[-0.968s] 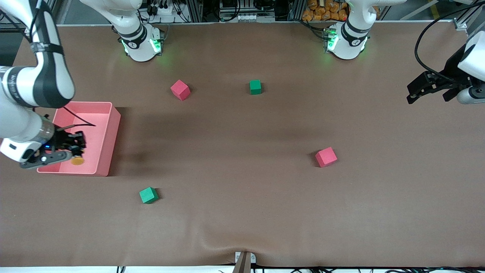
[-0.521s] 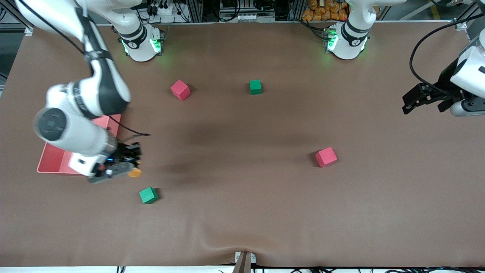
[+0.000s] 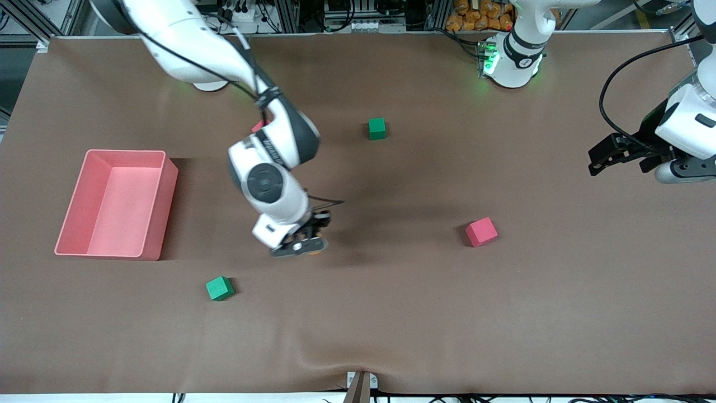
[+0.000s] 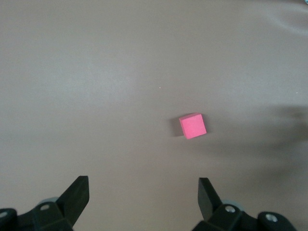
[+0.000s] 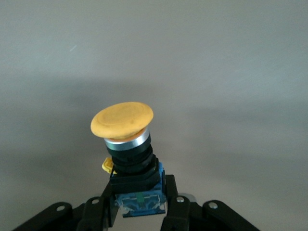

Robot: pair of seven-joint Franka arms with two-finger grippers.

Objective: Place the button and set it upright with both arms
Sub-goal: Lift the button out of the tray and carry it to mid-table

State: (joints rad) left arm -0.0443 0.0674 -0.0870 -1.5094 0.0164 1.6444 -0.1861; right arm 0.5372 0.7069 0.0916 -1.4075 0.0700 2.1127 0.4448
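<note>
The button (image 5: 126,144) still hangs above the shadowed table, so it is too early to release and it stays held in my right gripper for now. I should first lower it about 8 cm and move it about 8 cm across, toward the middle of the table.
The button (image 5: 126,144) has an orange cap, a black body and a bluish terminal end. My right gripper (image 5: 139,204) is shut on that bluish end, with the cap pointing away from the wrist. In the front view the right gripper (image 3: 305,244) hangs over the middle of the table, and only a sliver of the button's (image 3: 315,252) orange cap shows beneath it. My left gripper (image 3: 601,159) hovers over the left arm's end of the table, open with nothing in it. Its left wrist view shows the open left gripper (image 4: 143,192) above the mat, with a red cube on it.
A pink bin (image 3: 159,201) stands at the right arm's end. One green cube (image 3: 219,288) lies near the front camera, another green cube (image 3: 377,128) lies nearer the bases. A red cube (image 3: 481,231) (image 4: 193,125) lies toward the left arm's end; a second red cube (image 3: 258,126) peeks from under the right arm.
The right arm has swung from the pink bin to over the table's middle, carrying the button. The left gripper has drifted slightly toward the middle and stays open.
</note>
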